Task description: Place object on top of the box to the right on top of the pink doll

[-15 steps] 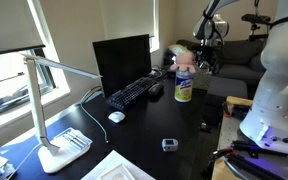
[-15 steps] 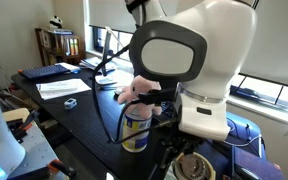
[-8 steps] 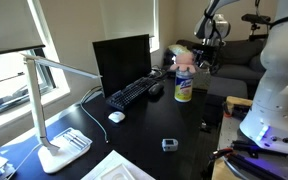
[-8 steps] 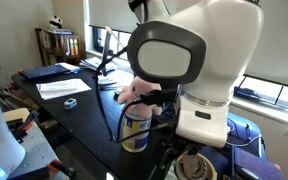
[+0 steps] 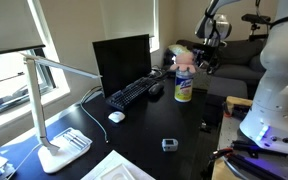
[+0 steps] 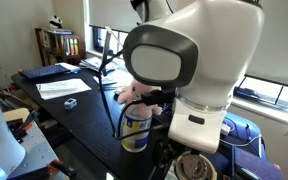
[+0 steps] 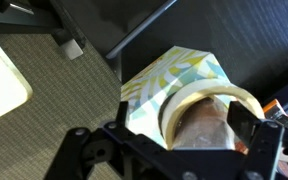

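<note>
My gripper should close: the tape roll's near rim runs back between and past both fingers.
In the wrist view a roll of beige tape [image 7: 189,95] lies on top of the box [image 7: 169,72], whose visible face has a pale yellow-green pattern. My gripper [image 7: 184,135] hangs right above them, jaws apart on either side of the roll, which it does not visibly hold. In an exterior view the gripper [image 5: 206,47] is at the far end of the desk, beyond the pink doll [image 5: 184,55]. The doll sits on top of the white-and-yellow canister [image 5: 183,90]. Both also show in an exterior view: doll [image 6: 136,92], canister [image 6: 136,128].
A black desk [image 5: 154,125] holds a monitor [image 5: 122,62], keyboard [image 5: 132,93], mouse [image 5: 116,116], white lamp [image 5: 49,110] and a small gadget [image 5: 169,144]. The robot's white body [image 6: 199,70] blocks much of an exterior view. Carpet [image 7: 44,130] lies below the desk edge.
The arm's big joint has turned slightly in an exterior view. The gripper has moved down slightly; the doll and canister have not visibly moved.
</note>
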